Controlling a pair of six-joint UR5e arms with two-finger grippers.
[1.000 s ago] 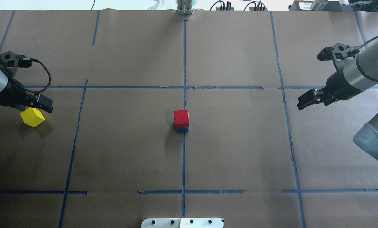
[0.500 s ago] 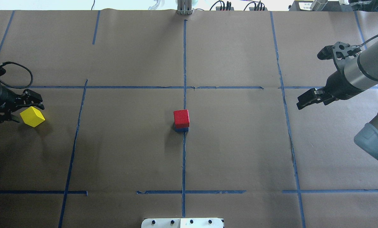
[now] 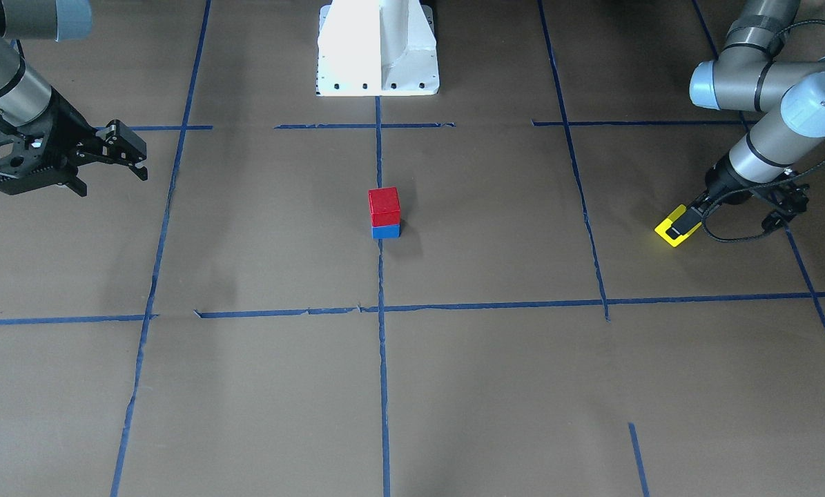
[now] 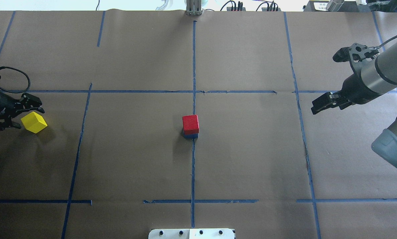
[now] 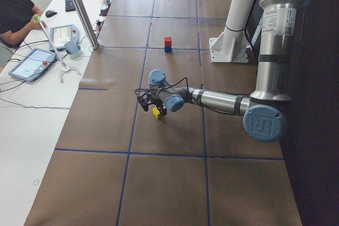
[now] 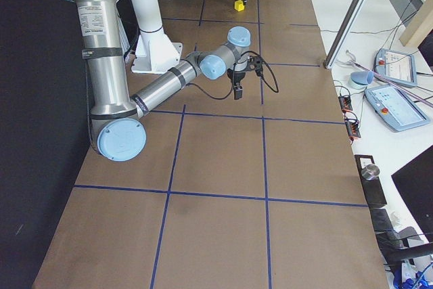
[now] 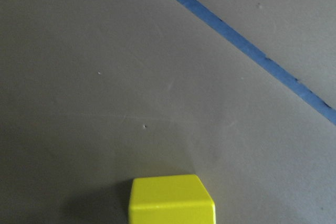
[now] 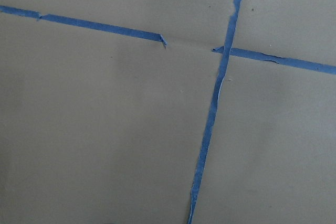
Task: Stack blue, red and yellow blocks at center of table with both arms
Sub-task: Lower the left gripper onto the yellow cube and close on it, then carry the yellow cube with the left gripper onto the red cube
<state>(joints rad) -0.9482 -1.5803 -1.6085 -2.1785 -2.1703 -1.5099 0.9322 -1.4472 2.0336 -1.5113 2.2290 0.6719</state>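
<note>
My left gripper should close on the yellow block now: my fingers reach below the block's top side, and one is across the middle of the block's side (image 3: 667, 239).
The red block (image 4: 190, 123) sits on the blue block (image 4: 190, 135) at the table's centre, also in the front view, red (image 3: 384, 206) over blue (image 3: 385, 231). The yellow block (image 4: 34, 122) lies flat at the far left. My left gripper (image 4: 29, 117) is open and low, its fingertips at the block's left and far corners. In the front view one finger (image 3: 683, 222) covers part of the yellow block (image 3: 666, 233). The left wrist view shows the yellow block (image 7: 171, 200) at the bottom edge. My right gripper (image 4: 318, 108) is open and empty above the right side, at the left in the front view (image 3: 112, 181).
Blue tape lines (image 4: 193, 83) cross the brown paper. The white robot base (image 3: 377, 48) stands at the near edge. In the left side view an operator (image 5: 16, 11) and tablets (image 5: 32, 63) are at a side table, with a metal post (image 5: 79, 9).
My left gripper swung from above the yellow block's far side to its left side, turned and came lower. The block has not moved. The right arm barely shifted.
</note>
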